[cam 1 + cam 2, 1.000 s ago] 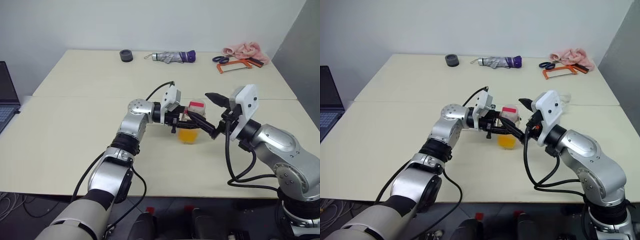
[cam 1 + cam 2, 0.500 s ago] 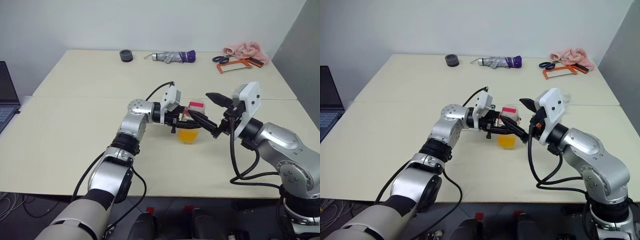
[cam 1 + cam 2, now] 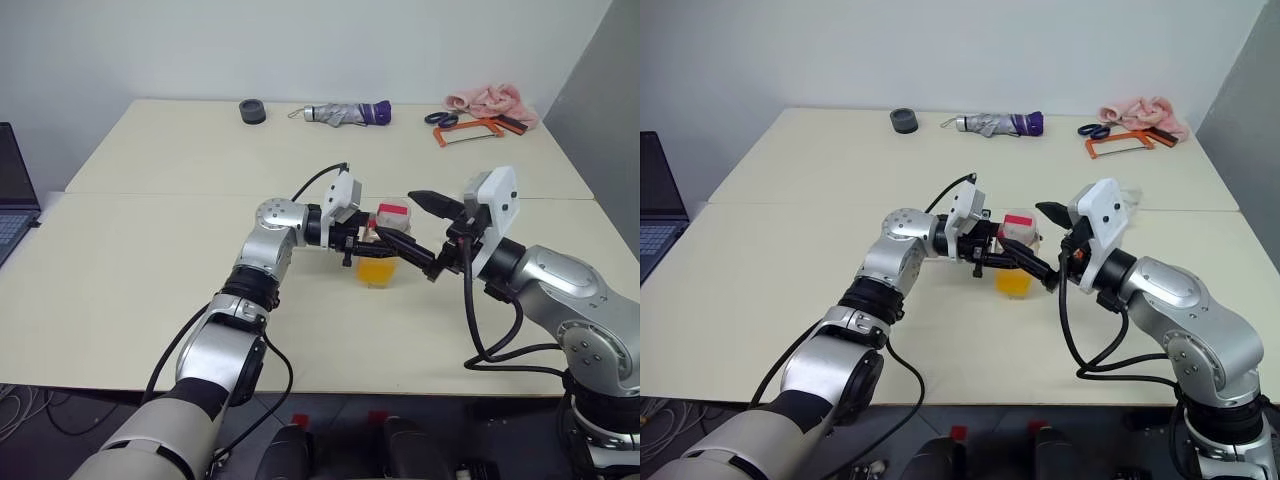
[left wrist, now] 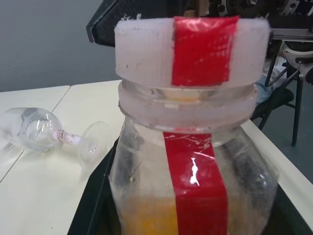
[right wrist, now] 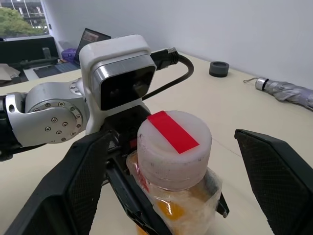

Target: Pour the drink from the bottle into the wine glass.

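My right gripper needs to close on the white cap now, as its fingers are on either side of the cap.
A small clear bottle (image 3: 383, 246) with a red label stripe and a white, red-taped cap (image 5: 173, 141) is held upright just above the table's middle. Orange drink (image 3: 378, 271) fills its lower part. My left gripper (image 3: 366, 243) reaches in from the left and is shut on the bottle's body. My right gripper (image 3: 416, 226) comes from the right and is open, with one black finger (image 5: 82, 182) on each side of the cap, apart from it. The wine glass (image 4: 45, 134) lies on its side on the table behind the bottle.
Along the table's far edge lie a black tape roll (image 3: 253, 111), a folded umbrella (image 3: 348, 114), scissors (image 3: 441, 118), an orange hacksaw (image 3: 468, 131) and a pink cloth (image 3: 486, 99). A laptop (image 3: 12, 190) sits at the far left.
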Controlling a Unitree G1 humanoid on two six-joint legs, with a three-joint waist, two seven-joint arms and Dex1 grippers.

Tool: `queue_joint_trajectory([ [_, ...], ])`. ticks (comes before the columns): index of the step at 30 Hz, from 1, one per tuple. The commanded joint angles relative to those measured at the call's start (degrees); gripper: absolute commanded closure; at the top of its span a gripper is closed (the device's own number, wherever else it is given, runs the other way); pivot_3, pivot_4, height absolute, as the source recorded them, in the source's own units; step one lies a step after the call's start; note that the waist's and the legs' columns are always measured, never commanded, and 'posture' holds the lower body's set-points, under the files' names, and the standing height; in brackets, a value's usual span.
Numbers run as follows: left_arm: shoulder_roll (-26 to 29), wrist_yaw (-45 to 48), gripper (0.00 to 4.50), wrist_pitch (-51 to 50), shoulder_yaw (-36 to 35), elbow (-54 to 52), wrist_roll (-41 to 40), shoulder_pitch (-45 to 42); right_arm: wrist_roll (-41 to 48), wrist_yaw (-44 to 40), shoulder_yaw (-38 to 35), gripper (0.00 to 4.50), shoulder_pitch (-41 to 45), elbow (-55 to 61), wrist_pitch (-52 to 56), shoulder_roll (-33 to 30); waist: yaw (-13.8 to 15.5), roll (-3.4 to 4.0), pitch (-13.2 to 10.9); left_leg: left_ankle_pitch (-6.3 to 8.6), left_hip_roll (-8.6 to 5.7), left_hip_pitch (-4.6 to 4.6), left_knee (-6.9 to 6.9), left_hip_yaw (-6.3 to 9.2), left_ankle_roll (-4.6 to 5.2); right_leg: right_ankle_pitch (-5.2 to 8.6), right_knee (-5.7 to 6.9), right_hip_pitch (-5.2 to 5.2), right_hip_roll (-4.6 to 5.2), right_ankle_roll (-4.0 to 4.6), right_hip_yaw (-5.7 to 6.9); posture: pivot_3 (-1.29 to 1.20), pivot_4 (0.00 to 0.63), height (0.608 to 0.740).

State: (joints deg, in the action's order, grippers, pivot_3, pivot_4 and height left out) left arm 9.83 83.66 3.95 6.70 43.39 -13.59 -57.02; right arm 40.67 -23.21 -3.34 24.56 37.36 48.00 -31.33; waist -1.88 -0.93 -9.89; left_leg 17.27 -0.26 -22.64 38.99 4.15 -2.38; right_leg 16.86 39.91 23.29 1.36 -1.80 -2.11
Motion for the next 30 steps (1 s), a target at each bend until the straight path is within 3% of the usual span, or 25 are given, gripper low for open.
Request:
queue_joint_trajectory([
  [1, -0.23, 0.55, 2.74, 0.58, -0.71, -2.12, -1.25, -1.73, 1.22, -0.61, -1.84, 0.20, 1.38, 0.74, -0.24, -0.70, 0.00, 0.00, 0.00, 0.00, 0.00, 0.00, 0.00, 0.00, 0.00, 0.00, 0.00, 0.00, 0.00, 0.00, 0.00, 0.00, 0.150, 0.740],
  [15, -0.29, 0.82, 2.74, 0.56, -0.73, -2.26, -1.18, -1.43, 0.88, -1.29, -1.64, 0.20, 2.89, -1.71, -0.83, -0.49, 0.00, 0.00, 0.00, 0.00, 0.00, 0.00, 0.00, 0.00, 0.00, 0.00, 0.00, 0.00, 0.00, 0.00, 0.00, 0.00, 0.150, 0.740],
  [23, -0.33, 0.68, 2.74, 0.61, -0.80, -2.09, -1.17, -1.48, 1.32, -2.27, -1.22, 2.66, 3.22, -1.39, -1.11, -0.60, 0.00, 0.00, 0.00, 0.00, 0.00, 0.00, 0.00, 0.00, 0.00, 0.00, 0.00, 0.00, 0.00, 0.00, 0.00, 0.00, 0.150, 0.740],
  [27, -0.35, 0.60, 2.74, 0.56, -0.81, -2.17, -1.19, -1.44, -0.70, -3.20, -0.05, 2.67, 2.79, -0.24, -2.62, -1.61, 0.00, 0.00, 0.00, 0.00, 0.00, 0.00, 0.00, 0.00, 0.00, 0.00, 0.00, 0.00, 0.00, 0.00, 0.01, 0.00, 0.150, 0.740],
  [30, -0.30, 0.59, 2.74, 0.46, -0.83, -2.32, -1.21, -1.30, -11.34, -5.44, 5.21, 2.67, 2.03, 1.57, -10.83, -5.80, -0.01, 0.00, 0.00, 0.00, -0.01, 0.00, 0.00, -0.01, 0.00, 0.00, -0.01, 0.00, 0.00, 0.00, 0.00, 0.00, 0.150, 0.740],
])
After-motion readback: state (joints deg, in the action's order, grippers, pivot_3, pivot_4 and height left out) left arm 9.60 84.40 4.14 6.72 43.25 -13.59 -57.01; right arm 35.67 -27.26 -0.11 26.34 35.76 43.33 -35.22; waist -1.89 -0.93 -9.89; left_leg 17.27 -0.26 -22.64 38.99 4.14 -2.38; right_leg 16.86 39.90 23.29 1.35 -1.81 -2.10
